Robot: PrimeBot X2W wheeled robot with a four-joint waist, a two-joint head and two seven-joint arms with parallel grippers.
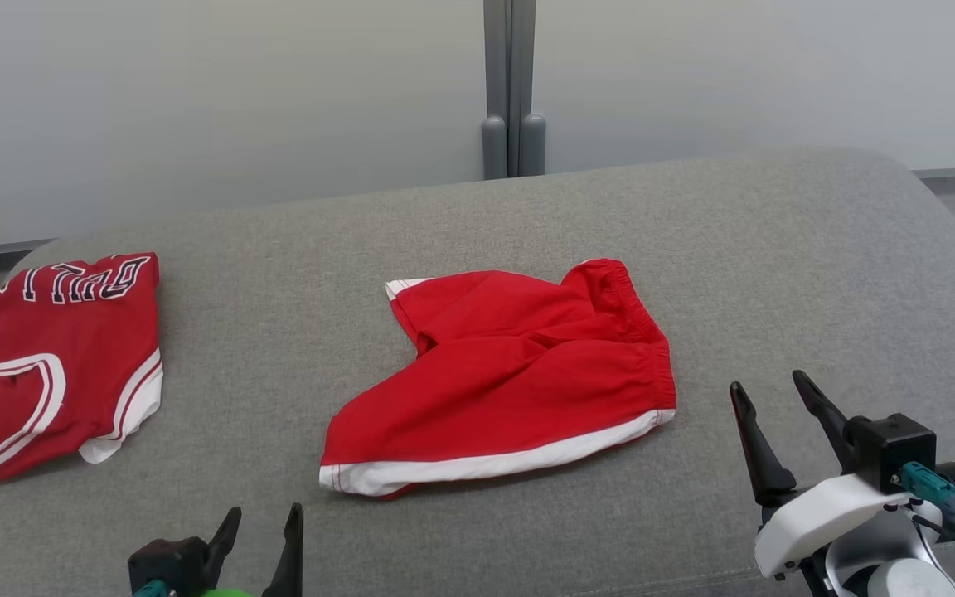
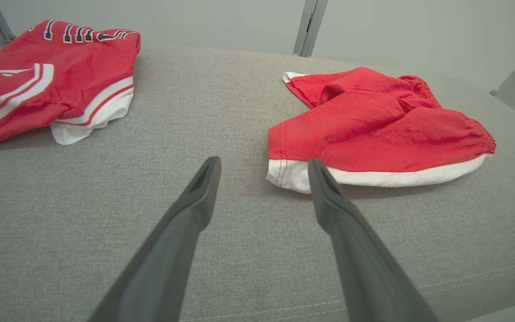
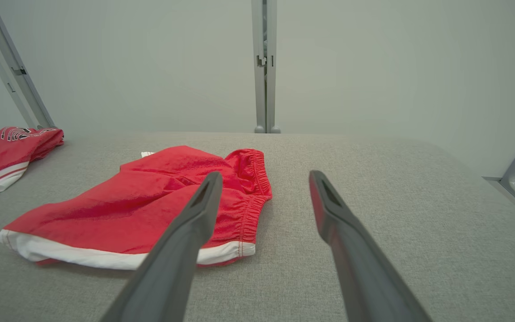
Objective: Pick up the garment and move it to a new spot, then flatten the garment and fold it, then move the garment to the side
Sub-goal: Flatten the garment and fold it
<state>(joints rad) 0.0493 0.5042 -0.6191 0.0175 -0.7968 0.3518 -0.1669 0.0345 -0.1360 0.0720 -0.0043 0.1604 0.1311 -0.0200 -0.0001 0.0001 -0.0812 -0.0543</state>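
The red shorts [image 1: 511,373] have an edge that lifts at one end, so my left gripper should grab them next by the white hem corner [image 1: 345,478].
Red shorts [image 1: 511,373] with a white hem and an elastic waistband lie crumpled in the middle of the grey padded surface [image 1: 693,249]; they also show as the red shorts [image 2: 373,129] and the red shorts [image 3: 150,205]. My left gripper [image 1: 266,521] stands open near the front edge, just short of the shorts' white-hemmed lower left corner. In the left wrist view its right fingertip [image 2: 318,172] overlaps that hem. My right gripper [image 1: 772,394] is open to the right of the waistband, holding nothing.
A red jersey [image 1: 46,356] with white trim and black lettering lies folded at the surface's far left, also seen as the jersey [image 2: 38,76]. Behind stands a pale wall with a grey post [image 1: 511,83]. A metal frame rail [image 3: 514,179] is off the right edge.
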